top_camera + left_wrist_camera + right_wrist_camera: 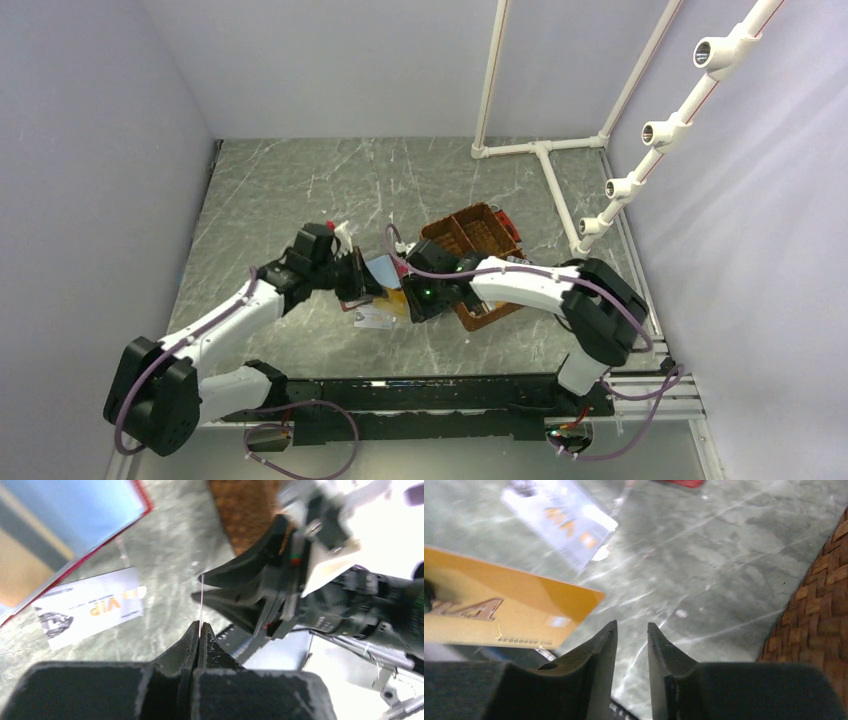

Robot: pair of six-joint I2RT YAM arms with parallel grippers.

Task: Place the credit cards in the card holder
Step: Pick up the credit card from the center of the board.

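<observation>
The tan-orange card has an exposed end for my right gripper to grab. My right gripper should hold the card by its exposed end (400,304) (574,614), so the opposite end stays free to go into the card holder.
My left gripper (200,625) is shut on a thin card (201,600), seen edge-on above the table. In the right wrist view this is the tan-orange card (499,605), held tilted in the air just left of my right gripper (630,626). The right gripper is open and empty, with nothing between its fingers. A white VIP card (90,607) lies flat on the table, also in the right wrist view (559,520). The red edge of the card holder (142,510) shows beside its light blue sleeve (75,505). From above, the two grippers (362,285) (410,300) almost meet.
A brown woven basket (475,250) with compartments sits just behind and right of my right gripper, its wall close in the right wrist view (819,610). A white pipe frame (545,160) stands at the back right. Grey walls enclose the marbled table (280,190).
</observation>
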